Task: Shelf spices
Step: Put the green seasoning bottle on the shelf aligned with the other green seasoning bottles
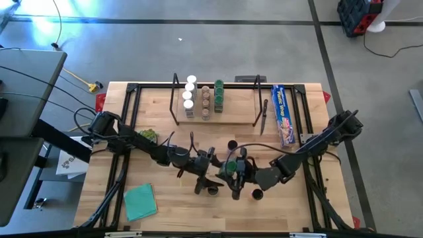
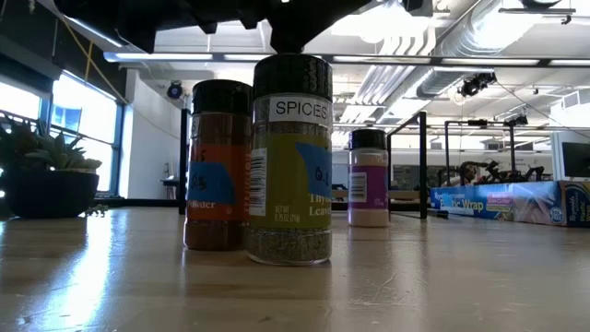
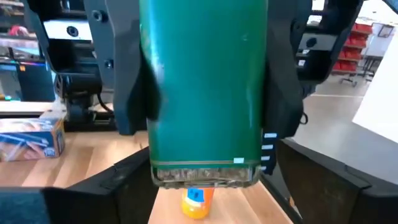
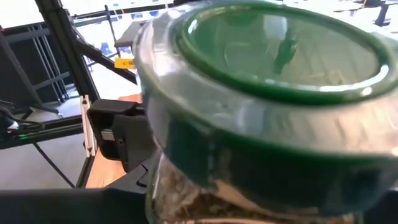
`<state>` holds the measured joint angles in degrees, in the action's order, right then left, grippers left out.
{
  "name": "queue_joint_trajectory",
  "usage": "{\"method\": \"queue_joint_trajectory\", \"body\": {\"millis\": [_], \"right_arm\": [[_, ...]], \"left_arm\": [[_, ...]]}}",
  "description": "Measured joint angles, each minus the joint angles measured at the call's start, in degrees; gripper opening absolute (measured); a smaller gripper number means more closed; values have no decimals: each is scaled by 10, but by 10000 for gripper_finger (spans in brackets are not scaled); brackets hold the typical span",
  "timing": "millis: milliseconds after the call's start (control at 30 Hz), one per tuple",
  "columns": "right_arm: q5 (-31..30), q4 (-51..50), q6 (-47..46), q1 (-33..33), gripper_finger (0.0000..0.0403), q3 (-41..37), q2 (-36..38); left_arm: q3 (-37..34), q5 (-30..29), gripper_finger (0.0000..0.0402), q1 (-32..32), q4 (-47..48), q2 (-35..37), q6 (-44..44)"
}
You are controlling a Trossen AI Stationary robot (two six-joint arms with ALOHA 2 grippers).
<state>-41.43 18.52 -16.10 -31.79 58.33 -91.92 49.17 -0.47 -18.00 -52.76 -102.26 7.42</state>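
Note:
My left gripper grabs the spice jar (image 1: 229,167) by its green side near the jar's foot next, to shelve it with the green row (image 1: 219,97).
A spice jar (image 1: 229,167) with a green lid (image 4: 280,56) and a green side hangs above the table's middle, between my two grippers. My right gripper (image 1: 239,169) comes from the right and is shut on it. My left gripper (image 1: 215,169) comes from the left and is open; its fingers (image 3: 106,190) stand wide on either side of the jar's lower end without touching. The shelf (image 1: 215,120) stands at the far middle and bears three short rows of spices (image 1: 205,99) with white, tan and green lids. My right gripper pinches the jar's green side (image 3: 163,93) between its two fingers (image 3: 127,81), one on each opposite flank. The fingers come level from the table's right side. The jar stands upright in the hold, its herb-filled foot (image 3: 205,175) clear of the table.
Three black-lidded jars (image 2: 290,157) stand loose on the table under and around the grippers. A blue wrap box (image 1: 284,114) lies at the far right, with a dark utensil (image 1: 264,116) beside the shelf. A teal cloth (image 1: 140,200) lies near left and a small plant (image 1: 148,135) at the left.

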Motion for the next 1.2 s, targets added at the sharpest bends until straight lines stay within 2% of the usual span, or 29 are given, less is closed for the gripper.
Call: {"method": "queue_joint_trajectory", "body": {"millis": [333,433,600,633,800,867,1033,1200], "right_arm": [[0,-4,-6,5,188,0,0],[0,-3,-6,5,188,0,0],[2,-5,-5,5,188,1,0],[2,-5,-4,5,190,1,0],[1,-11,-6,5,257,1,0],[0,-22,-4,5,271,1,0],[-30,-51,32,-16,278,1,13],[-41,-120,78,-46,280,1,36]], "left_arm": [[15,-2,295,0,-9,-3,-15],[15,-3,269,0,-9,-3,-15],[15,-11,191,1,-9,-4,-15],[15,-11,186,1,-9,-4,-15],[16,-10,186,-2,-8,-4,-17],[16,-14,186,-5,6,-3,-17],[17,-17,186,-7,100,32,-7],[16,15,186,-1,284,101,4]]}}
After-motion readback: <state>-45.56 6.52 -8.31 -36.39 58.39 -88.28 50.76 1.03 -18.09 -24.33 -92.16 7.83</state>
